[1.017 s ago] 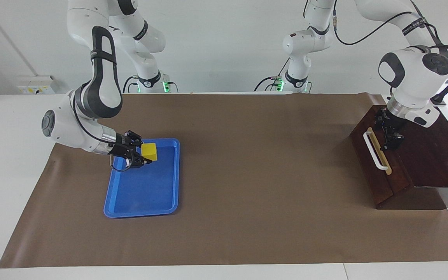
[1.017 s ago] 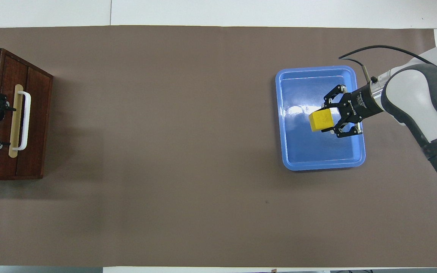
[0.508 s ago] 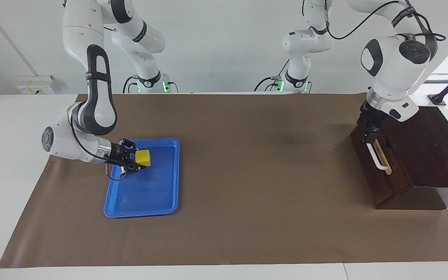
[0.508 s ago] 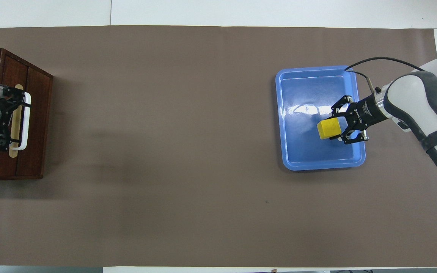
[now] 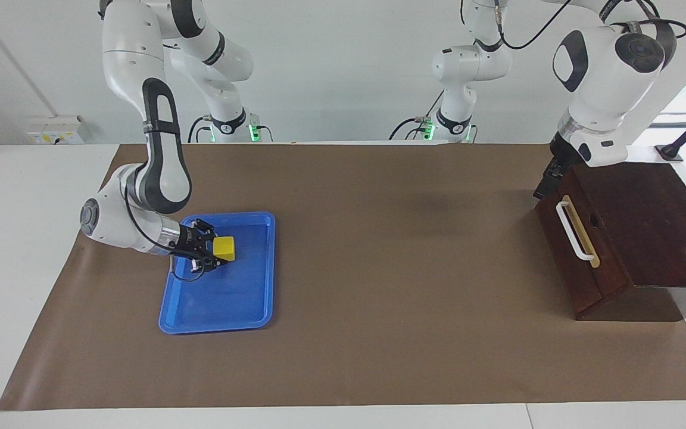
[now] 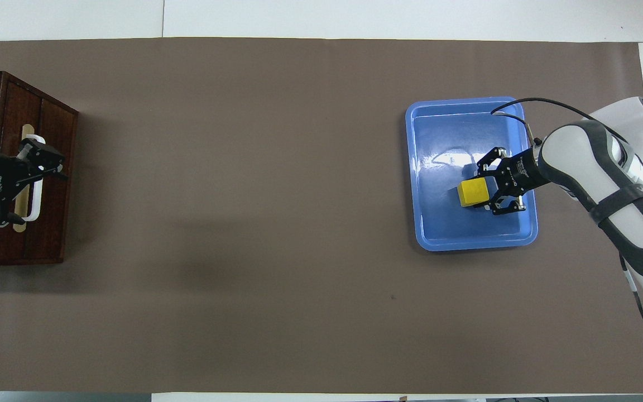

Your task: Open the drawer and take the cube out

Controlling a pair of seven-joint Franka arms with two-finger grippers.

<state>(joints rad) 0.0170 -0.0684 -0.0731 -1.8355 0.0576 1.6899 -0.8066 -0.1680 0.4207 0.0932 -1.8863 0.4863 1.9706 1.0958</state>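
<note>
In the overhead view, the yellow cube (image 6: pixel 473 192) sits low inside the blue tray's rim (image 6: pixel 443 211), so it is time for my right gripper to open now.
The yellow cube (image 5: pixel 224 248) (image 6: pixel 473 192) is low inside the blue tray (image 5: pixel 218 326) (image 6: pixel 466 244), at the right arm's end of the table. My right gripper (image 5: pixel 218 252) (image 6: pixel 482 194) is shut on the cube, reaching in from above at a slant from the tray's outer side. Whether the cube rests on the tray floor I cannot tell. The drawer (image 5: pixel 564 253) (image 6: pixel 48 184) sits shut in the dark sloped box, its white handle (image 5: pixel 575 233) (image 6: pixel 33 207) free. My left gripper (image 5: pixel 548 179) (image 6: pixel 42 166) hangs open above the upper end of the drawer front, holding nothing.
The dark wooden box (image 5: pixel 658 232) stands at the left arm's end of the table. A brown mat (image 5: pixel 408 268) covers the table between the box and the tray.
My right gripper has brought the cube down lower into the tray. My left gripper has lifted off the handle area and drawn up past the drawer's upper end.
</note>
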